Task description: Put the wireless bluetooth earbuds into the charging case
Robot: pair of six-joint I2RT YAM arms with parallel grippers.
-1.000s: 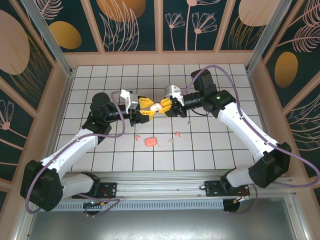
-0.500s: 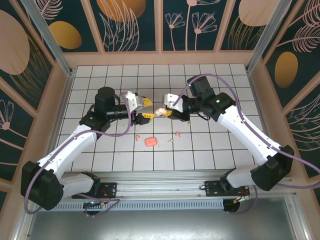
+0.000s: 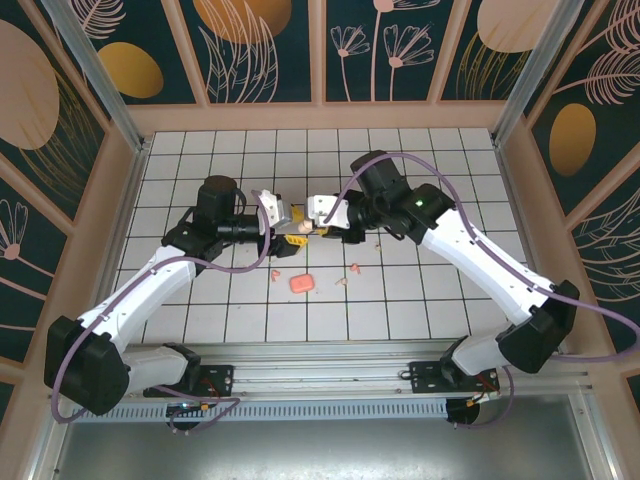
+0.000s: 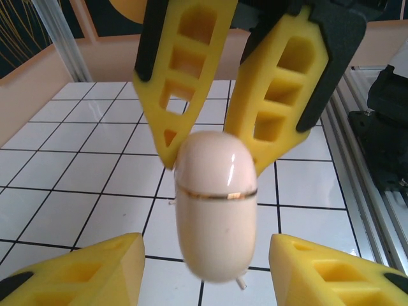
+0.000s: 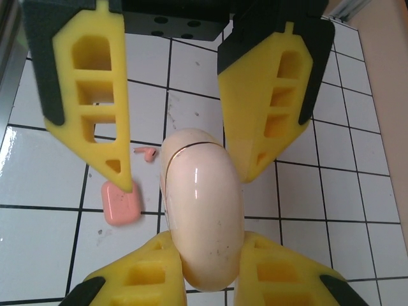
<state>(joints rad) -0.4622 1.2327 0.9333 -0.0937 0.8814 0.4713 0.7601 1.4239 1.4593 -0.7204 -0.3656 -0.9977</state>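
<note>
The charging case [image 4: 215,210] needs its lid free for inserting earbuds, so my left gripper will grab the case next by the longer body below its gold seam [image 4: 216,234].
The charging case [image 5: 201,210], a pale cream-pink capsule with a thin gold seam, hangs above the tiles between both grippers at mid-table [image 3: 300,228]. My right gripper [image 5: 204,255] is shut on one end of it, a yellow finger pressed on each side. My left gripper [image 4: 204,255] faces it from the other side, open, with its fingers [image 4: 89,271] standing off the case [image 4: 215,210] on both sides. Tiny pink earbuds lie on the tiles below: one [image 3: 274,273] to the left, two [image 3: 354,267] [image 3: 341,281] to the right, and one earbud [image 5: 148,153] in the right wrist view.
A coral-pink rounded box [image 3: 301,283] lies on the white grid table [image 3: 420,300] just in front of the grippers, also in the right wrist view [image 5: 120,203]. Wooden walls ring the table, and a metal rail [image 3: 320,370] runs along the near edge.
Both grippers have shifted a little left and nearer with the case. My left gripper's fingers have spread off the case, while my right gripper keeps its hold.
</note>
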